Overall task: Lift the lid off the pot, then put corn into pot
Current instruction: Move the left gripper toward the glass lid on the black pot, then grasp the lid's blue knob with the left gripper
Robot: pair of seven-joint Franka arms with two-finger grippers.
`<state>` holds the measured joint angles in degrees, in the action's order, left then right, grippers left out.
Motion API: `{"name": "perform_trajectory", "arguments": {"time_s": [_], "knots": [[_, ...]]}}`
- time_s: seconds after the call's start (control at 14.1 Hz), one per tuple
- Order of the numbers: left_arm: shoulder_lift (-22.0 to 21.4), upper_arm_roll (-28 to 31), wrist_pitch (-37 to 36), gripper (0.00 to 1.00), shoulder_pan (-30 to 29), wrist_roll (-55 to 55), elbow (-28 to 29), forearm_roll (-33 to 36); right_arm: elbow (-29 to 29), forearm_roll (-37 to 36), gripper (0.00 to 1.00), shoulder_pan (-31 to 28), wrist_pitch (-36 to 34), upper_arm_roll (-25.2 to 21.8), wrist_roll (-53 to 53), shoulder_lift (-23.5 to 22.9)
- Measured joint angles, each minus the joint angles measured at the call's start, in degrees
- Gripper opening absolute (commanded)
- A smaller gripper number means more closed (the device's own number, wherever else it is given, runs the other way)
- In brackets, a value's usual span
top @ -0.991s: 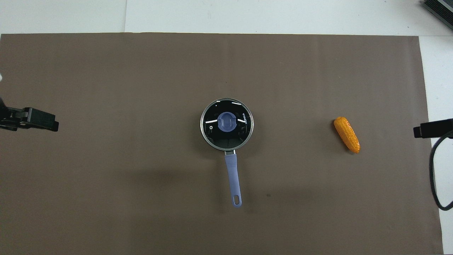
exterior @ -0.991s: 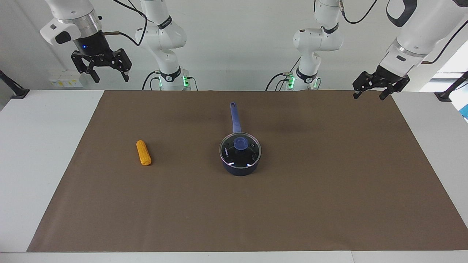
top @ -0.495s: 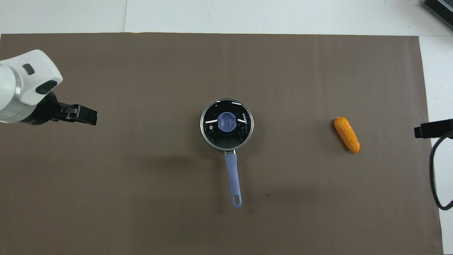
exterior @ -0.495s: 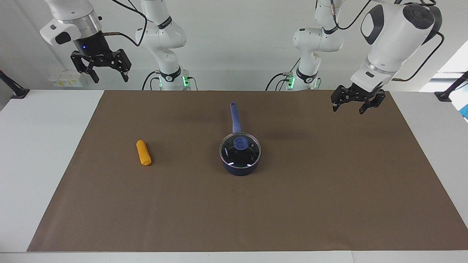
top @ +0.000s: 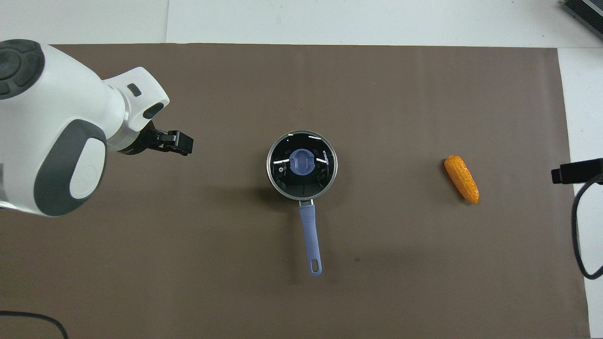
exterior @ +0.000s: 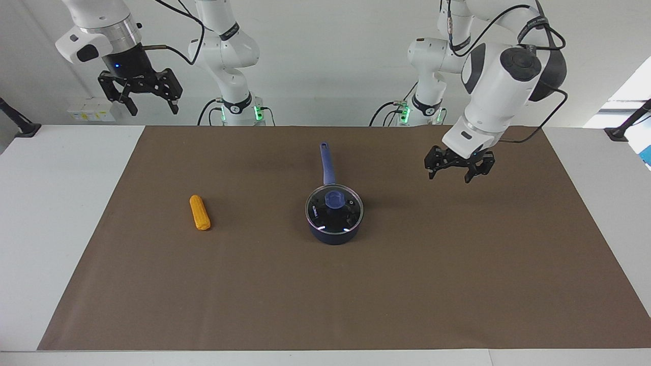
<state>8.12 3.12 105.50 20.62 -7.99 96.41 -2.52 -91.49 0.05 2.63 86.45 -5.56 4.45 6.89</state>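
Note:
The glass lid spreads too wide for my fingers, so my left gripper next needs to grab the lid by its narrow blue knob [top: 302, 162].
The pot [exterior: 333, 235] [top: 272, 181] stands mid-mat with its long blue-purple handle [exterior: 327, 162] [top: 311, 235] pointing toward the robots. The glass lid [exterior: 346, 216] [top: 282, 181] with its blue knob [exterior: 334, 199] [top: 301, 162] sits on the pot. The corn [exterior: 200, 212] [top: 461, 179] lies flat on the mat toward the right arm's end. My left gripper [exterior: 449, 177] [top: 179, 142] hangs open and empty over bare mat, beside the pot toward the left arm's end. My right gripper [exterior: 155, 108] [top: 572, 171] waits open, raised over the table's edge past the corn.
A brown mat [exterior: 407, 279] [top: 188, 282] covers most of the white table [exterior: 51, 203]. A black cable [top: 577, 235] loops at the right arm's end. A dark object's corner [top: 584, 12] shows at the table's edge farthest from the robots.
The left arm has swung in over the mat toward the pot and come lower, its gripper still open. The right gripper, pot, lid and corn have not moved.

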Motion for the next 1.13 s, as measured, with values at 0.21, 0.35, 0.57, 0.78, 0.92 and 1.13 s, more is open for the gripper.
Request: {"name": "perform_trajectory", "arguments": {"time_s": [0.21, 0.35, 0.57, 0.78, 0.92, 1.13], "knots": [[3.5, -0.1, 5.0, 1.00, 3.4, -6.4, 0.0, 0.0, 0.0, 0.0, 1.00, 0.0, 0.0, 0.0, 0.0, 0.0], [6.3, -0.1, 8.2, 1.00, 5.5, -10.5, -0.3, 0.0, 0.0, 0.0, 1.00, 0.0, 0.0, 0.0, 0.0, 0.0], [10.0, -0.1, 9.1, 1.00, 8.2, -15.6, -2.8, 0.0, 0.0, 0.0, 1.00, 0.0, 0.0, 0.0, 0.0, 0.0], [13.4, -0.2, 9.1, 1.00, 11.8, -21.6, -7.2, 0.0, 0.0, 0.0, 1.00, 0.0, 0.0, 0.0, 0.0, 0.0], [14.7, -0.2, 8.9, 1.00, 13.9, -25.2, -9.6, 0.0, 0.0, 0.0, 1.00, 0.0, 0.0, 0.0, 0.0, 0.0], [15.6, -0.2, 8.2, 1.00, 17.2, -30.5, -11.3, 0.0, 0.0, 0.0, 1.00, 0.0, 0.0, 0.0, 0.0, 0.0]]}}
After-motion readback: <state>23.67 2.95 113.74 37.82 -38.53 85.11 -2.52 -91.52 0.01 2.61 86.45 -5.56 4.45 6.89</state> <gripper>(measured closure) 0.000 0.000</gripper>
